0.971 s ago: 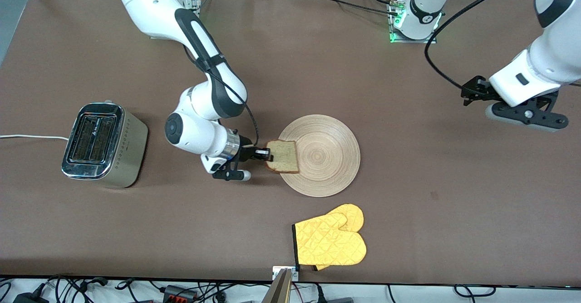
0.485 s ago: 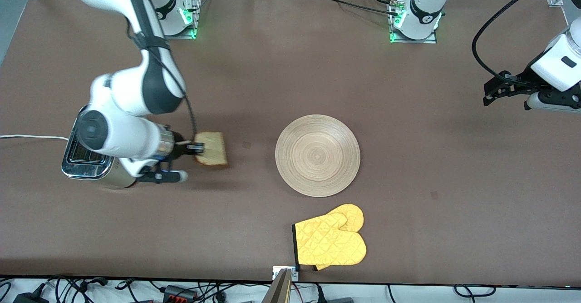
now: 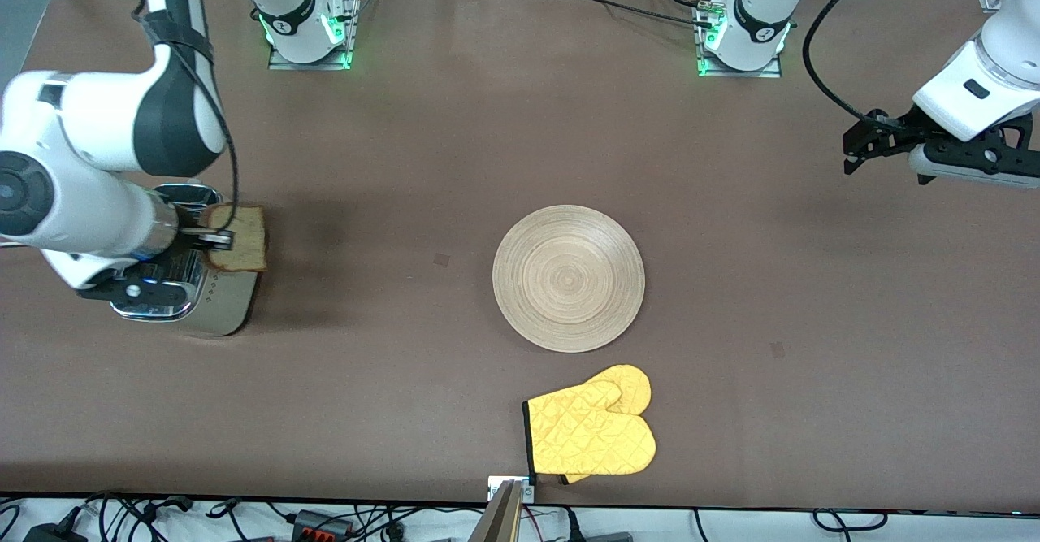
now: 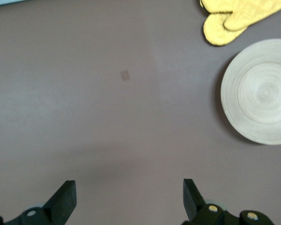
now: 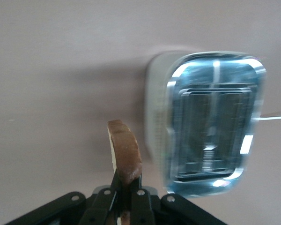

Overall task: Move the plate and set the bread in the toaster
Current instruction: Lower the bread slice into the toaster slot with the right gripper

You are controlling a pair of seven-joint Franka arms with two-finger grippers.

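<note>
I should move the bread about 9 cm across, over the toaster's slot, and lower it about 5 cm with my right gripper before I let go of it. In the right wrist view the bread (image 5: 126,152) hangs short of the toaster's slot (image 5: 195,131).
My right gripper (image 3: 218,239) is shut on the bread (image 3: 240,239), a crusted slice held up over the side of the beige toaster (image 3: 223,305) that faces the plate. In the right wrist view the bread (image 5: 124,157) stands on edge between the fingers, beside the toaster's chrome top (image 5: 210,123). The round light-wood plate (image 3: 569,278) lies flat at the table's middle and also shows in the left wrist view (image 4: 258,91). My left gripper (image 3: 855,148) is open and empty, high over the left arm's end of the table; its fingertips (image 4: 67,195) show over bare table.
A yellow oven mitt (image 3: 591,432) lies nearer the front camera than the plate, close to the table's front edge; it also shows in the left wrist view (image 4: 234,16). A white cord (image 3: 8,244) leaves the toaster toward the table's end.
My right gripper has lifted the bread off the plate's edge and carried it to the toaster at the right arm's end. The left arm has shifted a little. The plate has stayed put.
</note>
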